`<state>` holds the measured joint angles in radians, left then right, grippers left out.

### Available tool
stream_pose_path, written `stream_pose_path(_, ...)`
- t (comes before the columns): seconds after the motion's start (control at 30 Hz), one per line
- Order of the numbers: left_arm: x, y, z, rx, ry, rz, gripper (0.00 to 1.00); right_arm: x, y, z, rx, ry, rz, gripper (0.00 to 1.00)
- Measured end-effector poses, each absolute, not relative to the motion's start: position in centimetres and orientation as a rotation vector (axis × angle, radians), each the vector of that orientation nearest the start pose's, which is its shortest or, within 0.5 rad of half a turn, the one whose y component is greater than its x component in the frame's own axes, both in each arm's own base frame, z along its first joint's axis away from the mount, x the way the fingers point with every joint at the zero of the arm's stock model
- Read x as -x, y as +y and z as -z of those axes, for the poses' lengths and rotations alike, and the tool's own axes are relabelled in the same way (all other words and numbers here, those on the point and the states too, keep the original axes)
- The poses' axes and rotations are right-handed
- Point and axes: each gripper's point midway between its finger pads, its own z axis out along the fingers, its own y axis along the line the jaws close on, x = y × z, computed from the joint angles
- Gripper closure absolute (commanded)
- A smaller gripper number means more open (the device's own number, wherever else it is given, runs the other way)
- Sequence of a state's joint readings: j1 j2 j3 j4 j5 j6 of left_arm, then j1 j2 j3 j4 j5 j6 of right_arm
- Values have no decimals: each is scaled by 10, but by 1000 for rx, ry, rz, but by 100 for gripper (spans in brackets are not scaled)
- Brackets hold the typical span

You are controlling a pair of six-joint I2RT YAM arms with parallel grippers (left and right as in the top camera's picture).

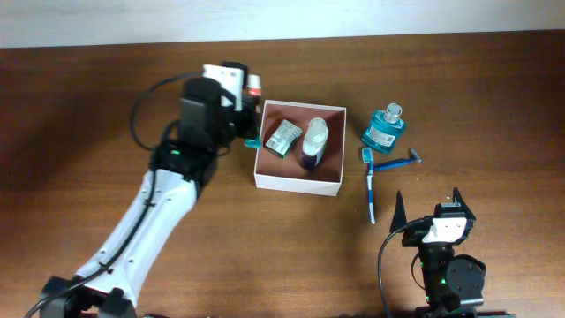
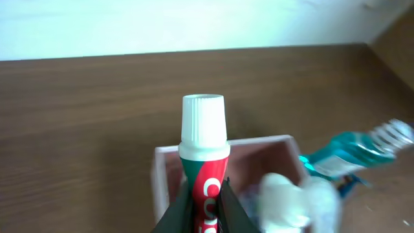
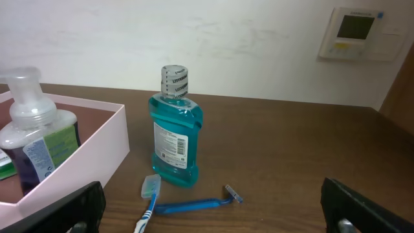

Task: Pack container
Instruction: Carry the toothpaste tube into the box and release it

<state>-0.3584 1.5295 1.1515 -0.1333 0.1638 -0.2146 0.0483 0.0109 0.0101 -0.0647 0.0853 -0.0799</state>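
The toothpaste tube [image 2: 204, 145] hangs at the container's side and would come down short if released now. My left gripper first lines it up with the container's inside, then opens.
The container [image 1: 297, 183] is a square white box with a reddish-brown inside at the table's middle. A pump bottle [image 1: 312, 143] and a small green-white packet [image 1: 283, 137] lie in it. My left gripper [image 2: 206, 200] is shut on a red, green and white toothpaste tube [image 2: 204, 145], held cap-up at the container's left wall [image 2: 160, 178]; overhead, the gripper [image 1: 245, 132] sits at that wall. My right gripper [image 1: 431, 210] is open and empty near the front edge. The container [image 3: 71, 165] and pump bottle [image 3: 32, 139] show at left in the right wrist view.
A teal mouthwash bottle [image 1: 385, 128] stands right of the container, also in the right wrist view [image 3: 173, 133]. A blue razor [image 1: 397, 162] and a blue-white toothbrush [image 1: 370, 185] lie in front of it; both show in the right wrist view, razor [image 3: 194, 204], toothbrush [image 3: 147, 200].
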Motion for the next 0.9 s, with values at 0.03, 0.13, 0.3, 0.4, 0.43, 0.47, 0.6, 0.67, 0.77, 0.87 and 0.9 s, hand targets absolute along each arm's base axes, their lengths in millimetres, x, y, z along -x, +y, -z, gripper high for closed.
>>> stream_pose_path(0.03,-428,-199,-223,-266,2101,515,99,-246,-3,-160,39,1636,93,1)
stream_pose_path(0.13,-420,-221,-223,-297,2090,500,99,-246,-3,-160,39,1636,93,1)
stream_pose_path(0.3,-418,-242,-207,-319,2107,455,99,-246,-3,-160,39,1636,94,1)
stream_pose_path(0.4,-423,-243,-185,-313,2144,411,99,-246,-3,-160,39,1636,93,1)
stream_pose_path(0.43,-425,-243,-180,-309,2152,399,99,-246,-3,-160,39,1636,93,2)
stream_pose_path(0.47,-427,-242,-173,-307,2165,387,99,-246,-3,-160,39,1637,93,1)
stream_pose_path(0.6,-430,-240,-160,-304,2188,360,41,-246,-3,-160,39,1636,93,1)
stream_pose_path(0.67,-431,-241,-162,-296,2177,366,35,-246,-3,-160,39,1636,93,1)
stream_pose_path(0.77,-432,-241,-164,-294,2171,366,25,-246,-3,-160,39,1636,93,1)
stream_pose_path(0.87,-433,-241,-164,-289,2171,366,27,-246,-3,-160,39,1636,93,2)
stream_pose_path(0.9,-433,-241,-164,-289,2172,366,32,-246,-3,-160,39,1636,93,2)
